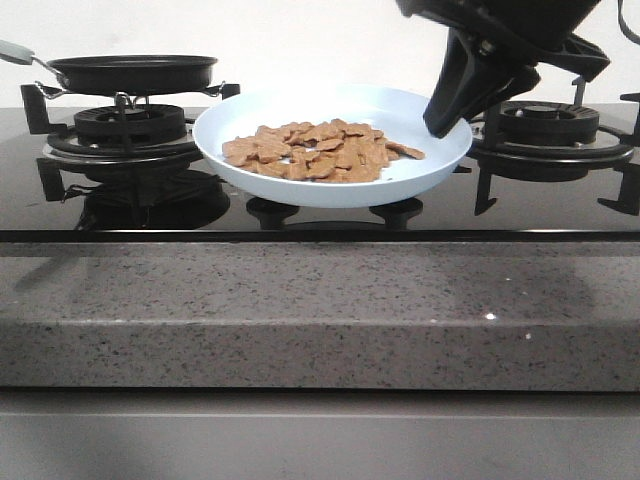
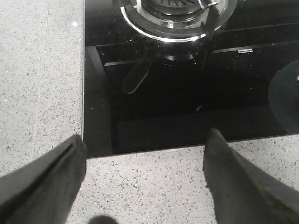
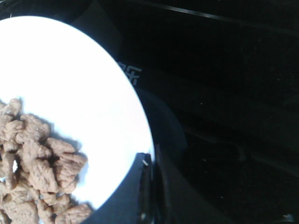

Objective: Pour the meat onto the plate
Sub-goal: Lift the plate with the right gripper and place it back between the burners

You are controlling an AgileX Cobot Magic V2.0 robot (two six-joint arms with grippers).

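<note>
The plate's bottom (image 1: 333,200) is above the black glass cooktop (image 1: 335,222), and the plate would drop if my right gripper opened now. I should first carry the plate about 15 cm across, to the spot between the burners, and lower it about 2 cm, then let go.
The pale blue plate (image 1: 410,112) is over the black glass cooktop, nearer the front edge than the gap between the two burners. The meat (image 1: 315,152), a heap of tan chips, lies in it, left of middle. My right gripper (image 1: 442,122) comes down from the upper right and is shut on the plate's right rim. In the right wrist view the fingers (image 3: 140,186) pinch the plate's rim (image 3: 93,84), with the meat (image 3: 37,172) beside them. The plate hangs above the glass and does not rest on it. My left gripper (image 2: 145,136) is open and empty over the counter's speckled edge.
A black frying pan (image 1: 135,70) with a grey handle sits on the left burner (image 1: 125,125). The right burner (image 1: 550,125) stands behind my right gripper. A speckled stone counter (image 1: 320,310) runs along the front. The left burner's ring (image 2: 173,23) shows in the left wrist view.
</note>
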